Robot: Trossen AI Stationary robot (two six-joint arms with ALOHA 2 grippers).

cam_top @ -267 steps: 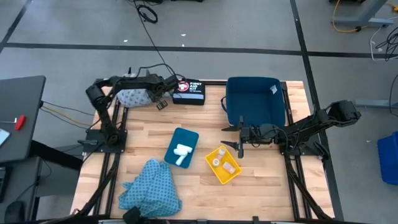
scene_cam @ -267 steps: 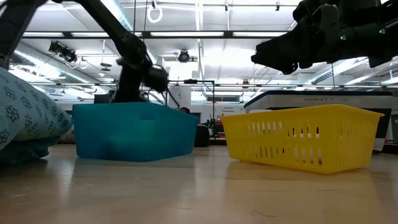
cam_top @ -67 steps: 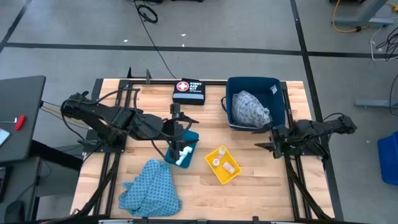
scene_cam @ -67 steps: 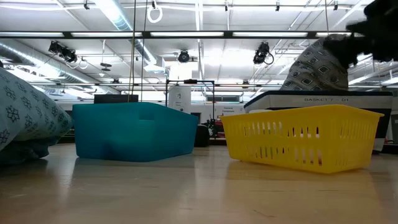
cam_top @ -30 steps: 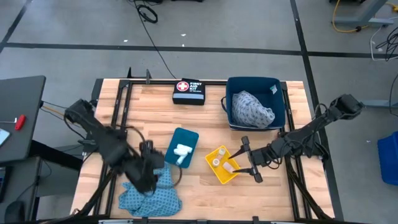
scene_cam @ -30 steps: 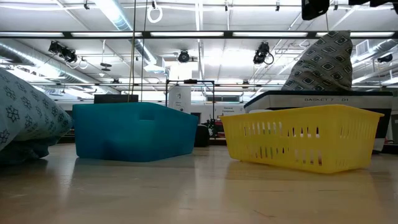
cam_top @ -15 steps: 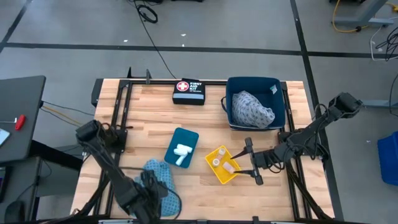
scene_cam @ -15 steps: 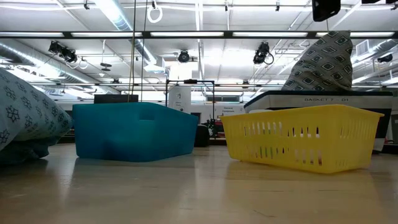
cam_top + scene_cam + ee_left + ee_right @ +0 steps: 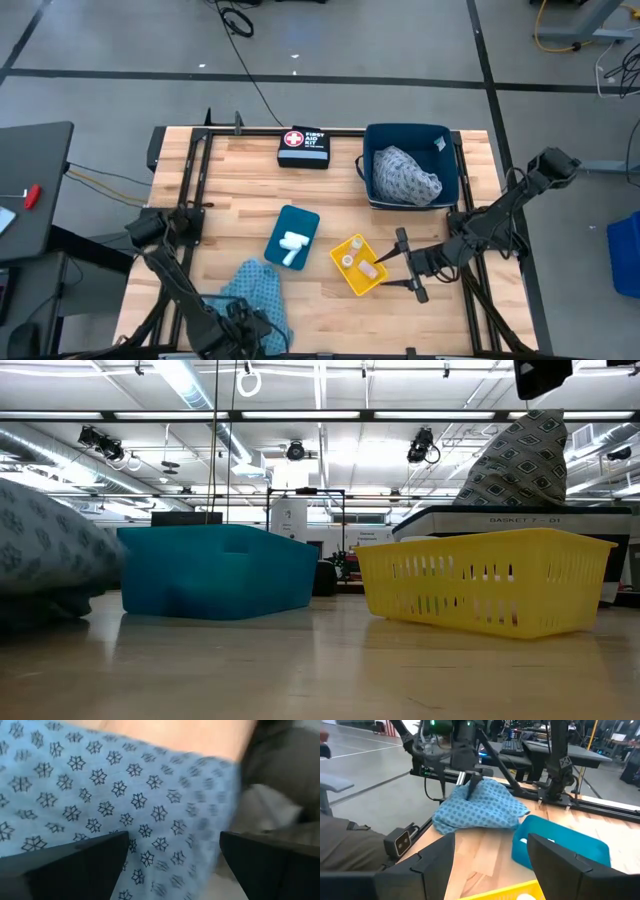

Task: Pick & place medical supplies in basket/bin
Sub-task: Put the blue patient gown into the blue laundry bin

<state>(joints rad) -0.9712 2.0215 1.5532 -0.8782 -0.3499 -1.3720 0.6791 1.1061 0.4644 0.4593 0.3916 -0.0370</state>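
I need to place the light-blue patterned cloth [image 9: 165,820] in the dark blue bin, so next I should pick it up with my left gripper by a bunched fold [image 9: 172,855].
A light-blue patterned cloth [image 9: 255,295] lies bunched on the table near its near edge, left of centre. It fills the left wrist view [image 9: 115,795]. My left gripper [image 9: 248,322] is down on it, open [image 9: 175,865]. A second cloth [image 9: 403,175] lies in the dark blue bin [image 9: 372,150] at the far right. White rolls [image 9: 292,243] lie in a teal tray [image 9: 283,222]. Pale vials [image 9: 350,260] lie in a yellow basket [image 9: 352,282]. My right gripper [image 9: 405,265] is open and empty, above the table just right of the yellow basket. My left gripper comes down on the cloth from above, fingers open. Cloth [image 9: 165,820] bulges up between the two fingers [image 9: 75,860]. In the right wrist view a finger [image 9: 471,782] stands in a raised peak of the cloth. The rest of the cloth lies on the table.
A black first aid pouch [image 9: 303,145] lies at the far edge, left of the bin. The teal tray [image 9: 215,570] and yellow basket [image 9: 490,585] stand mid-table. Bare wood [image 9: 240,190] lies between the pouch and the tray.
My left gripper has gone toward the table's near edge and down onto the cloth. The cloth, spread out a second ago, has been drawn into a tighter bunch and is still moving. My right gripper has drifted a little toward the right edge, staying open.
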